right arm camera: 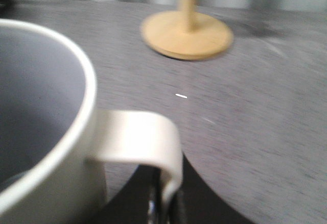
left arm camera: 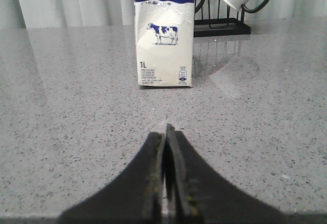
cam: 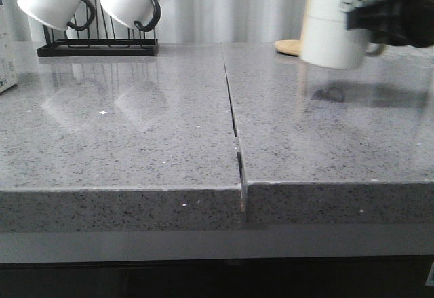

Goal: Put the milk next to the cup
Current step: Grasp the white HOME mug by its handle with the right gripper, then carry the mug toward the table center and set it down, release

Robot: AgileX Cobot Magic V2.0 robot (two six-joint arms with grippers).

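The cup's base (cam: 332,63) still hangs above the grey table in the front view. The cup stays held in my right gripper now, as it is too early to release: I should first move it about 11 cm across, toward the table's center, and lower it about 4 cm.
The cream-white cup (cam: 335,25) hangs above the right half of the table, held off the surface by my right gripper (cam: 369,20), which is shut on its handle (right arm camera: 153,137). The cup's rim and inside fill the left part of the right wrist view (right arm camera: 46,106). The milk carton (left arm camera: 164,35), white with a dark blue top and a cow picture, stands upright on the table ahead of my left gripper (left arm camera: 167,132), which is shut and empty, well short of it. In the front view only a sliver of the carton (cam: 7,53) shows at the far left edge.
A black rack (cam: 98,43) at the back left holds two white mugs with black handles (cam: 54,1). A round wooden stand base (right arm camera: 186,34) sits at the back right behind the cup. A seam (cam: 234,121) splits the grey table down the middle.
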